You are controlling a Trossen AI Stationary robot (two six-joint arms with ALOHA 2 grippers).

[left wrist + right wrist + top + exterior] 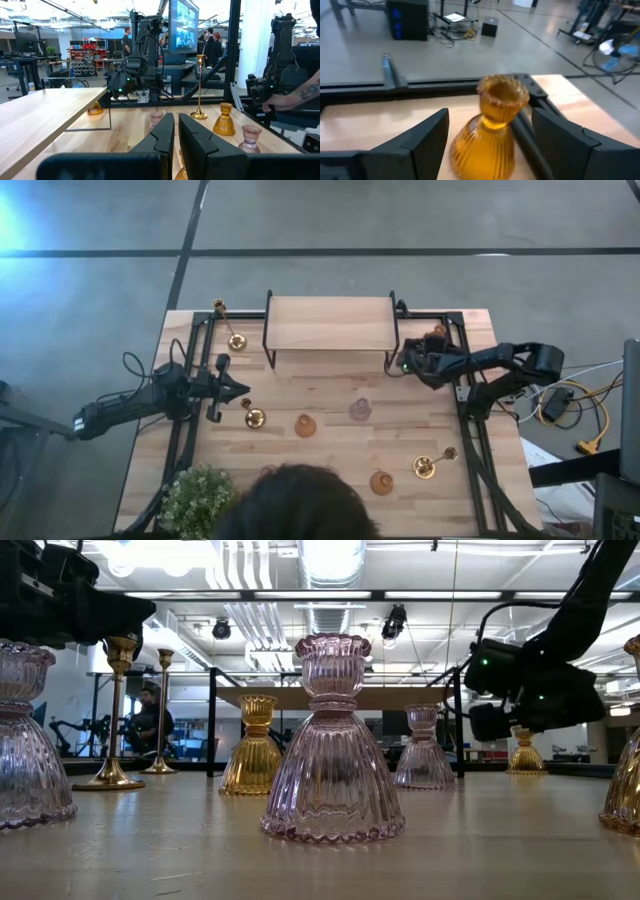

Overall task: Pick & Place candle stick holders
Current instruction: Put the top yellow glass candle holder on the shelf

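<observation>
My right gripper should move forward first and then close on the amber glass holder, because the holder has its neck [495, 121] slightly beyond my fingers.
My right gripper [490, 145] is open at the table's far right corner. Its fingers stand on either side of an upright amber glass holder [492, 125], which also shows in the high view [437, 332]. My left gripper [176, 135] is slightly open and level, right over the top of a gold holder [254, 418] that stands on its round base [112, 780]. Two more gold holders [237, 340] [425, 467], two amber ones [305, 425] [381, 482] and a pink one [360, 410] stand on the table. Two more pink ones show in the low view [333, 740] [25, 740]. My left gripper comes level from the table's left, and the gold holder's cup [120, 648] stands just under its fingers [125, 610]. I cannot tell whether it touches the cup. A bit of gold [181, 171] shows through the gap between the fingers.
A low wooden shelf on black legs [330, 325] stands at the far middle. A green leafy plant [195, 495] is at the near left. A person's dark head [295, 500] leans over the near edge, and a hand [295, 97] shows by the frame. Black frame rails [470, 430] run along both sides.
</observation>
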